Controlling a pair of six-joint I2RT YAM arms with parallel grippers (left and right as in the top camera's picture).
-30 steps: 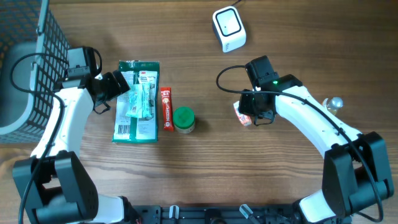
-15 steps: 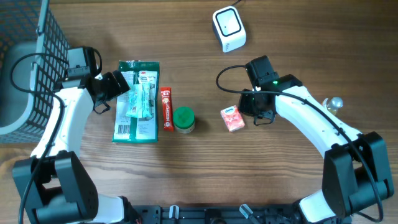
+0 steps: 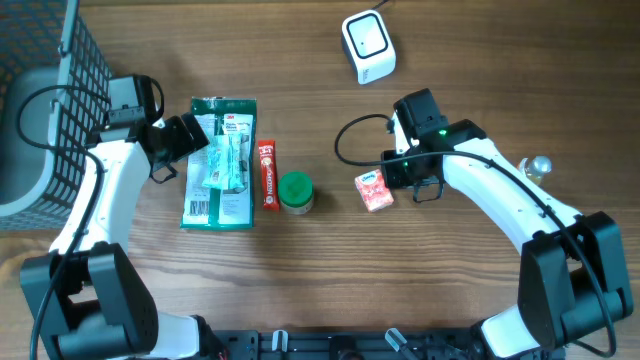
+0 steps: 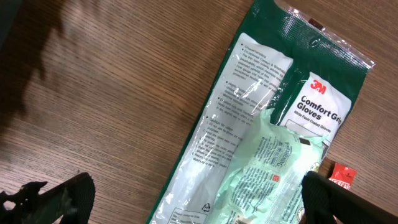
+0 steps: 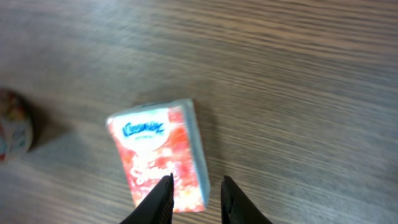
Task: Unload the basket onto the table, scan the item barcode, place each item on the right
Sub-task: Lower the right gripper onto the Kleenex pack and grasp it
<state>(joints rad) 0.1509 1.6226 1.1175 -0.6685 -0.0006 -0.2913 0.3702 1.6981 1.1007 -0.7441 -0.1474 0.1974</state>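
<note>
I should scan the barcode, so my right gripper should reach the Kleenex tissue pack and grab its side edge [image 3: 387, 190] [image 5: 197, 152], which leaves the pack's broad sides uncovered.
A small red-and-white Kleenex tissue pack [image 3: 372, 190] lies flat on the wooden table, apart from the white barcode scanner [image 3: 367, 45] at the back. My right gripper [image 3: 393, 172] hovers just right of and above the pack. In the right wrist view its jaws [image 5: 196, 190] stand a little apart over the pack's [image 5: 158, 155] right edge, gripping nothing. My left gripper [image 3: 195, 140] is wide open above the green 3M gloves package [image 3: 220, 160]. In the left wrist view its fingers straddle the package [image 4: 261, 124] without touching it.
A red coffee stick [image 3: 268, 174] and a green-lidded jar [image 3: 295, 192] lie between the gloves package and the tissue pack. A dark wire basket [image 3: 40, 100] fills the far left. A small bottle with a shiny top [image 3: 540, 165] sits by the right arm.
The tissue pack was under my right gripper, then came to lie flat to its left. The right jaws have parted slightly and shifted left toward it. The left arm is still.
</note>
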